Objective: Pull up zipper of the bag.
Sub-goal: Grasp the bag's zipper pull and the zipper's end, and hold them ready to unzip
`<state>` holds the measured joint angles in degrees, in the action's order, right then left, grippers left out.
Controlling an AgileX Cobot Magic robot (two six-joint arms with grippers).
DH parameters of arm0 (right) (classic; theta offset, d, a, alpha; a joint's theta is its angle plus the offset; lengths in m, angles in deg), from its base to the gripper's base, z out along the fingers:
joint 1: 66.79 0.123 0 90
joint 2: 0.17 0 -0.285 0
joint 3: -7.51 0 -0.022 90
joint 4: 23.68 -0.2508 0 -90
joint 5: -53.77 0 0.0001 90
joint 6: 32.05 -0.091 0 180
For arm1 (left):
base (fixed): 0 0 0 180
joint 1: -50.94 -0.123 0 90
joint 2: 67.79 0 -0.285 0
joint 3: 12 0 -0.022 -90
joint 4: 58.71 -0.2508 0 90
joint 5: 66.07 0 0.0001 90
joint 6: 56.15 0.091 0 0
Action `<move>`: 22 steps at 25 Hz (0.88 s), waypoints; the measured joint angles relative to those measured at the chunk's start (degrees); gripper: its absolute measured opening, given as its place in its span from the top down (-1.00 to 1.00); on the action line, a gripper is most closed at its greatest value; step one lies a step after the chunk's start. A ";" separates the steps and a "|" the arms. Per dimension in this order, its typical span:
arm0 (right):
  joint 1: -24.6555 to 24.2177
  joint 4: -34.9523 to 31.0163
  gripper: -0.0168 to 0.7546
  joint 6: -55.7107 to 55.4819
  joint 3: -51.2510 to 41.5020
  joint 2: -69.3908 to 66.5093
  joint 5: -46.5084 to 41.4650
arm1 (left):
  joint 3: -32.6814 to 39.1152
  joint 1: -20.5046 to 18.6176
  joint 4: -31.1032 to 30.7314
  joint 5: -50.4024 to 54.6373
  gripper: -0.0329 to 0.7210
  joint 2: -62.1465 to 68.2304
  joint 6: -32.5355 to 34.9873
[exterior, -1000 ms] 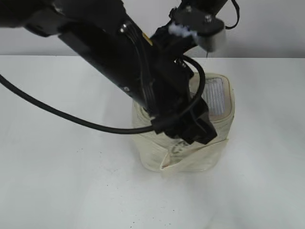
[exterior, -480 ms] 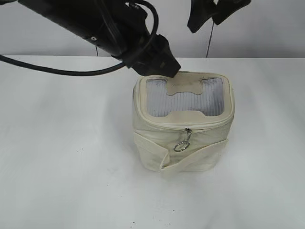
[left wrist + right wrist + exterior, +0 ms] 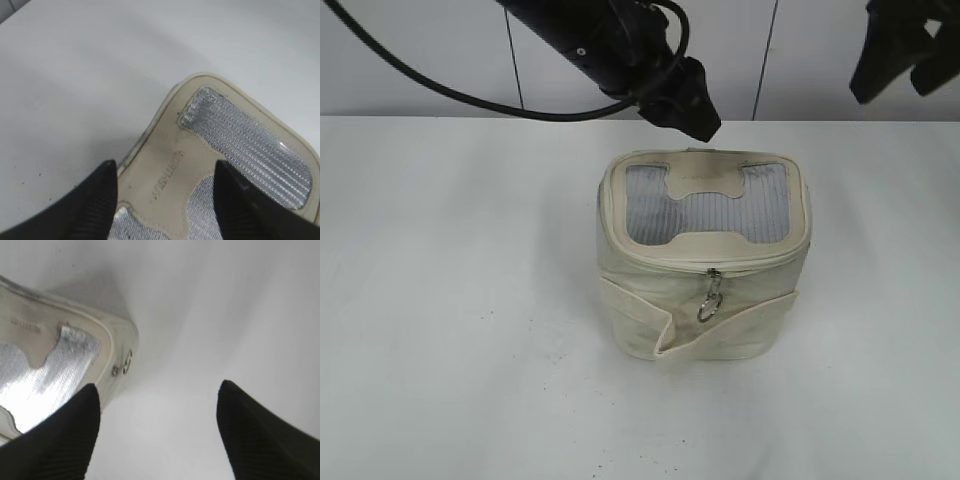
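Note:
My left gripper takes hold of the bag (image 3: 705, 310) next, and it should do so by the thin back rim of its lid (image 3: 705, 153), as the lid spreads flat and far wider than my fingertips.
The cream bag (image 3: 705, 310) stands upright on the white table, its lid with the grey ribbed window (image 3: 705, 212) facing up. The zipper (image 3: 710, 268) runs round the lid rim; a silver slider with a ring pull (image 3: 708, 305) hangs at the front. My left gripper (image 3: 688, 112) is open and empty, raised behind the bag's back edge; its wrist view shows the lid (image 3: 200, 165) between the fingers (image 3: 162, 172). My right gripper (image 3: 900, 60) is open and empty, high at the upper right. Its wrist view shows the fingers (image 3: 157, 395) over bare table, the bag's corner (image 3: 107, 357) and another ring pull (image 3: 127, 361).
The white table (image 3: 440, 300) surrounds the bag. A wide loose strap band (image 3: 660, 325) wraps the bag's lower body. A pale wall with dark vertical seams (image 3: 765, 60) stands behind the table. The left arm's black cable (image 3: 440, 85) hangs at the upper left.
Both arms have pulled up and away from the bag: the left arm lifted back off the lid, uncovering it, and the right gripper moved to the far upper right. The bag stays put.

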<state>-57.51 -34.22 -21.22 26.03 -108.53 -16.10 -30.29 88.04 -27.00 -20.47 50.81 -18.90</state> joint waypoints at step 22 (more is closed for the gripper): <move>-0.72 -2.46 -0.45 11.93 -32.93 7.70 19.55 | -29.34 -0.05 5.62 17.35 -0.30 24.20 0.22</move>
<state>-58.23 -36.69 -9.29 -6.90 -100.83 3.45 -59.63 87.99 -21.38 -3.13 75.01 -18.68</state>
